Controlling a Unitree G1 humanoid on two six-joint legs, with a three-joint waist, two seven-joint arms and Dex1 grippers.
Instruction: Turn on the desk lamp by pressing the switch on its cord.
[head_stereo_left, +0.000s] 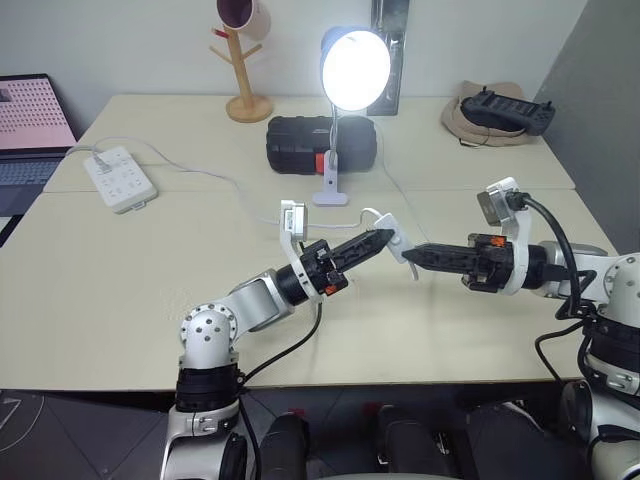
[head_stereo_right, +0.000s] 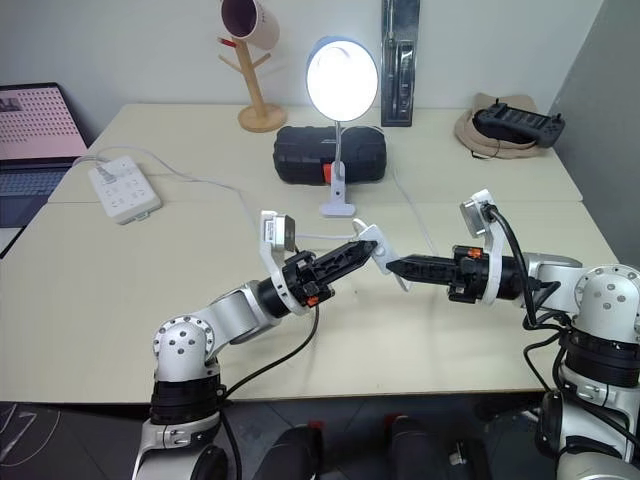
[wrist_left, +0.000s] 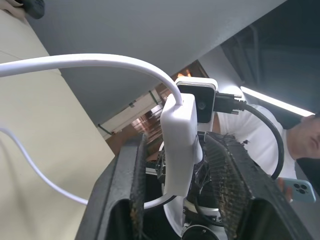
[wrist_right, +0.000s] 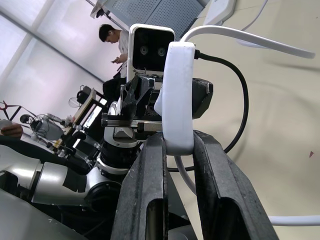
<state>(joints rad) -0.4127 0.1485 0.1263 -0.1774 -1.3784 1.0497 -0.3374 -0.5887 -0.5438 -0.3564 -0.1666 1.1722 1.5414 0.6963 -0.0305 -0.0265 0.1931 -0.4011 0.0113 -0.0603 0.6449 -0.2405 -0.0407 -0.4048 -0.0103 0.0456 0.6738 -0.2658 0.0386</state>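
Observation:
The switch hangs above the table in front of the lamp, so my right gripper needs to stay closed on the white switch (head_stereo_left: 395, 237) (wrist_right: 179, 95). I should lower it about 7 cm first, then let go.
The desk lamp (head_stereo_left: 355, 65) stands at the back of the table, its blue shade facing me and its bulb glowing bright. Its thin white cord (head_stereo_left: 215, 178) runs across the tabletop. The white oblong switch (wrist_right: 179, 95) is lifted above the table in front of the lamp. My right gripper (wrist_right: 179, 140) is shut on its lower end. My left gripper (wrist_left: 175, 142) comes from the opposite side; its fingers (wrist_left: 137, 175) are open and straddle the switch (wrist_left: 179, 145), with a gap on each side. The two grippers meet tip to tip at the switch (head_stereo_left: 395, 237).
A white power strip (head_stereo_left: 120, 178) lies at the left. A black case (head_stereo_left: 320, 143) sits behind the lamp's base, and a wooden mug tree (head_stereo_left: 245, 60) stands at the back. A laptop (head_stereo_left: 30, 125) is at the far left, a hat with a controller (head_stereo_left: 497, 112) at the back right. A person (wrist_right: 117, 42) stands behind me.

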